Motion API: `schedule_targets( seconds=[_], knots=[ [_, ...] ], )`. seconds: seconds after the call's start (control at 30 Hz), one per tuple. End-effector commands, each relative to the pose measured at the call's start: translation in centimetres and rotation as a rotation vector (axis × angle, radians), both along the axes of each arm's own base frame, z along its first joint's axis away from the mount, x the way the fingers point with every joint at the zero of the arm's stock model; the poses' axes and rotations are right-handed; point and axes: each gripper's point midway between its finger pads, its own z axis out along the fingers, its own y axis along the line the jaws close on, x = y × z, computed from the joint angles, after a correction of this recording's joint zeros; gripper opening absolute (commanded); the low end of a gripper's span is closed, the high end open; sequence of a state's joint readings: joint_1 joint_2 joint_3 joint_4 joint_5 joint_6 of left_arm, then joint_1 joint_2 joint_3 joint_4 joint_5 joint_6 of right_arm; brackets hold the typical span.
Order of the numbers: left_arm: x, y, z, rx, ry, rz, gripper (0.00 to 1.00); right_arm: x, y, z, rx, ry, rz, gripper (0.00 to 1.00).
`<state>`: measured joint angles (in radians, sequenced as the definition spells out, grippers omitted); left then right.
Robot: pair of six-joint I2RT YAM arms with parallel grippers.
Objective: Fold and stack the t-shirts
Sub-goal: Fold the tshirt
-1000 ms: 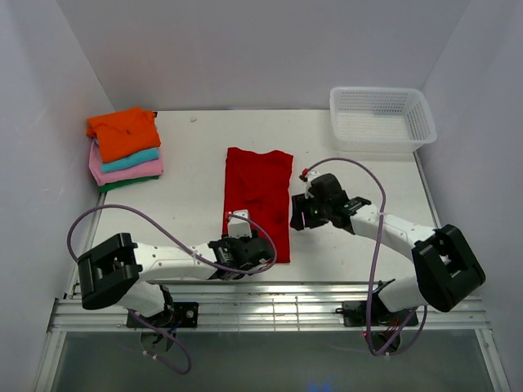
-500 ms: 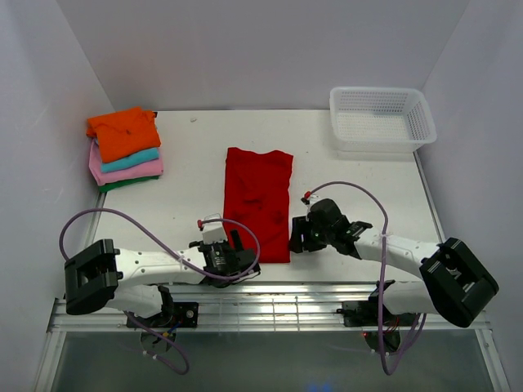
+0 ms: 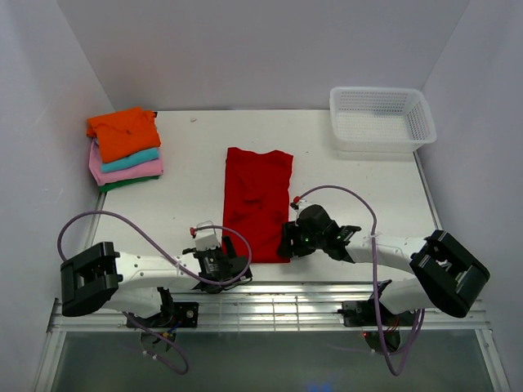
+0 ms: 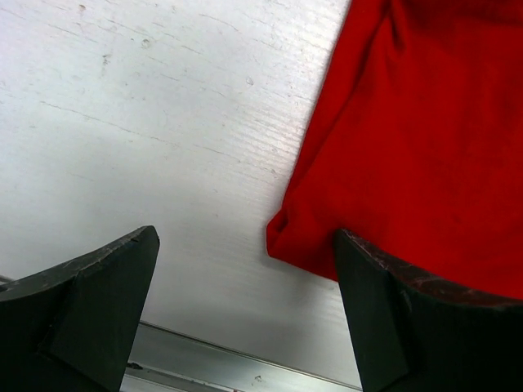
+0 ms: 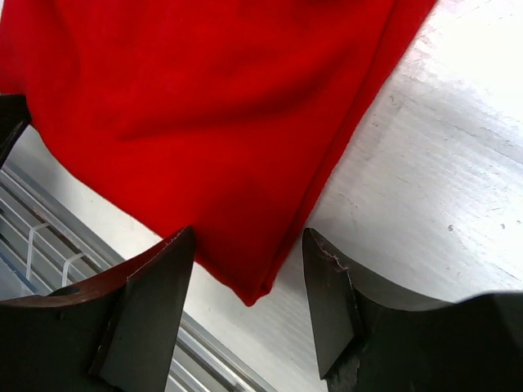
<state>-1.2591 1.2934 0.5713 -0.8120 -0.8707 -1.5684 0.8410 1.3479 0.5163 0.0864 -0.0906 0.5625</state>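
Next, my left gripper grabs the red t-shirt's free near corner (image 3: 225,247) (image 4: 288,239) and my right gripper grabs the other, to fold the t-shirt's short end over.
A bright red t-shirt (image 3: 257,200), folded into a long strip, lies flat at the table's middle with its short end near the front edge. My left gripper (image 3: 229,261) is open and low at the shirt's near left corner (image 4: 278,237); the corner lies between the wide-spread fingers, untouched. My right gripper (image 3: 286,245) is open too, and the red cloth's near right corner (image 5: 249,290) sits between its fingertips (image 5: 176,253) without being pinched. At the back left lies a stack of folded t-shirts: orange (image 3: 122,131) on top, then teal (image 3: 135,158), pink (image 3: 122,172) and dark green (image 3: 114,185).
A white mesh basket (image 3: 382,114) stands at the back right corner. An aluminium rail (image 3: 270,294) runs along the table's front edge just in front of both grippers. White walls close in the left, back and right sides.
The left gripper has opened wide and slid off the shirt's near end to its near left corner. The right gripper has moved nearer and leftward to the near right corner.
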Motion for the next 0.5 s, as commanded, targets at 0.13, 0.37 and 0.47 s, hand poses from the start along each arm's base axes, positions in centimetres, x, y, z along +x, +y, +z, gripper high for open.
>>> schedule_targets(
  seconds=[0.13, 0.37, 0.47],
  knots=[
    [0.5, -3.4, 0.1, -0.203, -0.046, -0.138, 0.98, -0.3, 0.5, 0.0, -0.016, -0.003, -0.015, 0.61],
    [0.8, -4.2, -1.2, -0.241, -0.039, -0.231, 0.98, -0.5, 0.6, 0.1, -0.024, -0.008, -0.011, 0.61],
    [1.4, -4.5, -1.5, -0.269, -0.036, -0.262, 0.98, -0.5, 0.7, 0.2, -0.030, -0.012, -0.011, 0.61]
  ],
)
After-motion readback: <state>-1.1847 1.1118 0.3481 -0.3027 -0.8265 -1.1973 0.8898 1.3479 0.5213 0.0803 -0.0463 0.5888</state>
